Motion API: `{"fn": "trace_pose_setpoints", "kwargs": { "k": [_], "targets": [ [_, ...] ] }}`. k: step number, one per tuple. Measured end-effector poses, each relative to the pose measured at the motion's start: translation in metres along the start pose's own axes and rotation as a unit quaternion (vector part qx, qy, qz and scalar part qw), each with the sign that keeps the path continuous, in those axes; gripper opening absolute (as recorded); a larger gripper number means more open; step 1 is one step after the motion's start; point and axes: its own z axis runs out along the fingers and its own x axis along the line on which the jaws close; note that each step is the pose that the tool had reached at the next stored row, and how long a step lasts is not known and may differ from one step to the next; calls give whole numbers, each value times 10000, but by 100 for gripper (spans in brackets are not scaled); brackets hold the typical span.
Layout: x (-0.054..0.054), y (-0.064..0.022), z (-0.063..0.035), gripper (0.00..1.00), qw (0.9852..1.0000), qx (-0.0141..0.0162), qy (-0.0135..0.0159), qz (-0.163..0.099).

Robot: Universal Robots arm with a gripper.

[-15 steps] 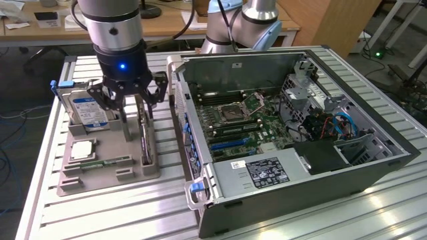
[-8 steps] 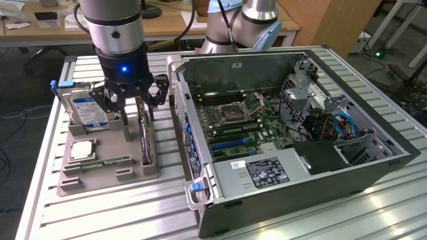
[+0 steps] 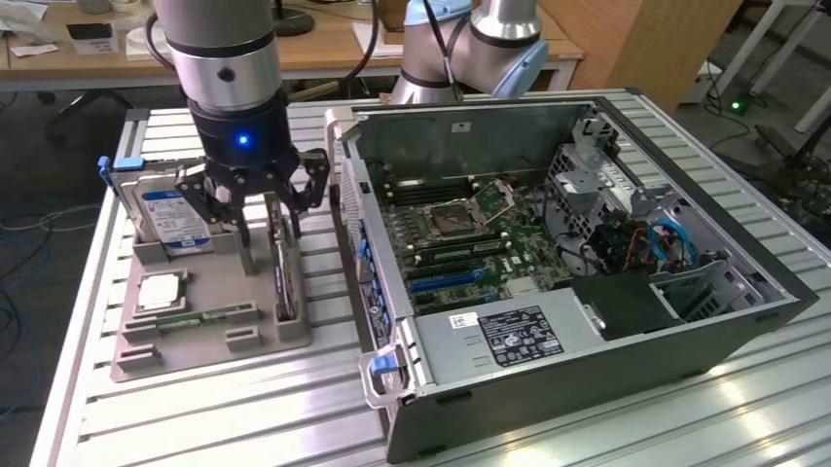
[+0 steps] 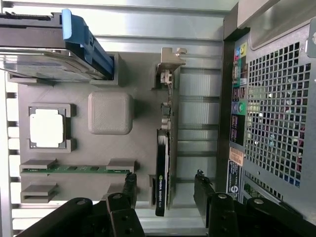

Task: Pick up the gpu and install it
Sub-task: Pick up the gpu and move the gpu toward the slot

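The GPU's lower edge is sunk in the tray slot, so my gripper will pinch the GPU across its free upper edge (image 3: 276, 235) next, to install it.
The gpu (image 4: 162, 170) stands on its edge in a slot of the grey holder tray (image 4: 140, 143), a thin dark card with a pale metal bracket (image 4: 170, 64) at one end. My gripper (image 4: 165, 177) is open just above it, one finger on each side of the card and neither touching it. In the exterior view the gripper (image 3: 269, 229) hangs over the gpu (image 3: 279, 277) at the tray's (image 3: 208, 352) side nearest the open computer case (image 3: 675, 321). The motherboard (image 3: 454, 248) lies exposed inside the case.
The tray also holds a silver hard drive with a blue label (image 3: 175, 219), a processor chip (image 3: 159, 290) and a narrow green memory stick (image 3: 195, 316). The case wall (image 4: 276, 123) stands close beside the gpu. My arm's base (image 3: 468, 49) stands behind the case.
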Motion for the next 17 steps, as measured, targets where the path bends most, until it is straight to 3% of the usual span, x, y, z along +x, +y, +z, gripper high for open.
{"fn": "trace_pose_setpoints", "kwargs": {
  "k": [11, 17],
  "targets": [
    [3, 0, 71, 59, 10000, 21, -39, -1],
    [3, 1, 102, 59, 10000, 32, -88, -1]
  ]
}}
